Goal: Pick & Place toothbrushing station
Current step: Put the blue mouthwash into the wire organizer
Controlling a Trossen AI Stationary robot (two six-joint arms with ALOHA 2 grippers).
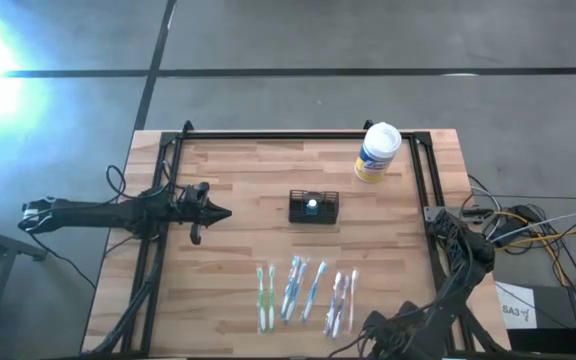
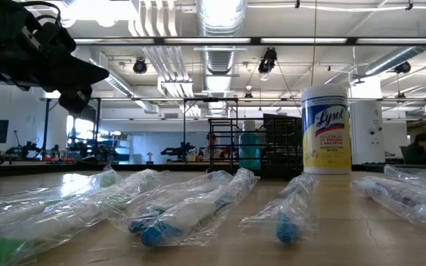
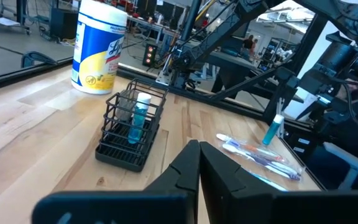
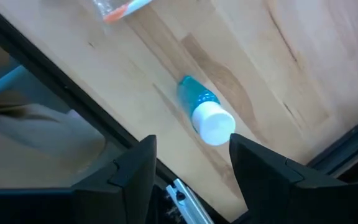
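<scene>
My right gripper needs to pick up the blue bottle by its white cap [image 4: 214, 124] next, to stock the toothbrushing station. The bottle is standing upright.
The black wire-mesh caddy [image 1: 314, 207] stands on its base at the middle of the table, with a blue bottle with a white cap [image 3: 138, 115] upright inside it. It also shows in the low view [image 2: 279, 148]. My left gripper [image 1: 224, 212] is shut and empty, above the table to the caddy's left, pointing at it [image 3: 199, 155]. My right gripper [image 4: 192, 144] is open at the table's near right corner [image 1: 376, 322]. Its fingers stand apart above a second blue bottle [image 4: 204, 115] that stands upright on the table.
A white canister with a yellow label [image 1: 377, 152] stands at the far right. Several toothbrushes in clear wrappers [image 1: 308, 290] lie in a row on the near part of the table. A black frame [image 1: 298, 134] runs along the table's edges.
</scene>
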